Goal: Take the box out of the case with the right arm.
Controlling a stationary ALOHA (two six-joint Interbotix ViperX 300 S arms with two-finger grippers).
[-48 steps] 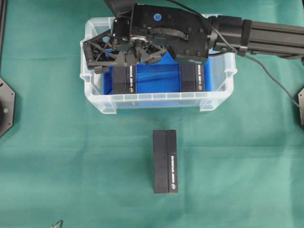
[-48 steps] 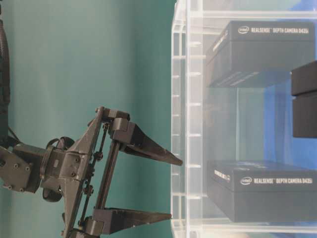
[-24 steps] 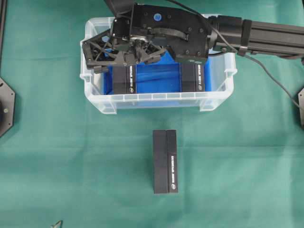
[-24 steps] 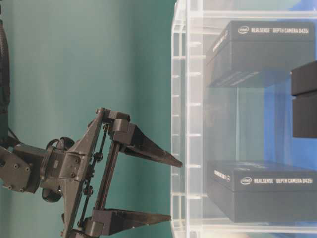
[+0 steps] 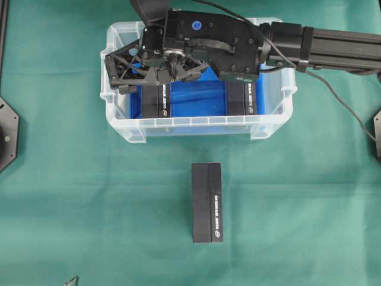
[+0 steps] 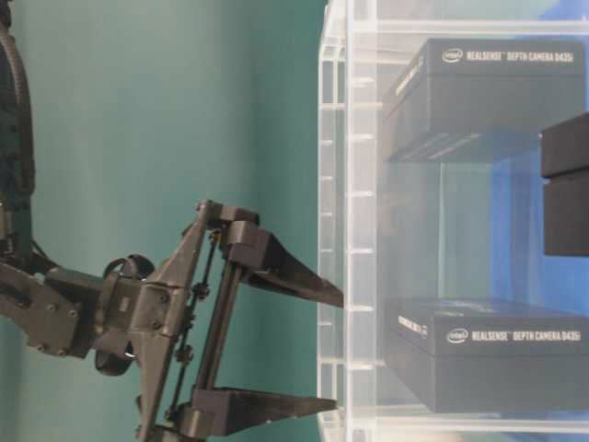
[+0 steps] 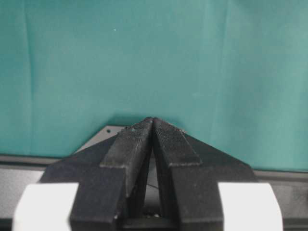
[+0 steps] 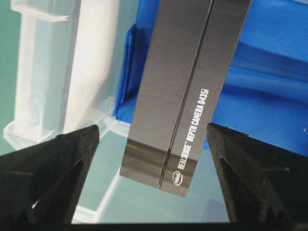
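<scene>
The black box (image 5: pixel 156 112) needs to come out of the case (image 5: pixel 271 122), so my right gripper should grab it by its two long sides, near the middle, next.
The clear case (image 5: pixel 271 122) with its blue lining holds two black boxes. My right arm (image 5: pixel 333 46) reaches in from the right. The right gripper (image 5: pixel 158 80) hangs open over the left box (image 5: pixel 156 102), which is the lower box (image 6: pixel 488 354) in the table-level view. In the right wrist view that box (image 8: pixel 183 86) lies between the spread fingers (image 8: pixel 67 163) without touching them. At table level the right gripper (image 6: pixel 338 351) has its tips at the case rim (image 6: pixel 333 138). The left gripper (image 7: pixel 152 120) is shut and empty over green cloth.
The second box (image 5: pixel 241 98) stands in the right half of the case, under the right arm. A third black box (image 5: pixel 207 202) lies on the green cloth in front of the case. The near case wall (image 8: pixel 43 72) is close to the left finger.
The open right gripper has moved a little closer to the case rim and the left box. The boxes and the case have not moved.
</scene>
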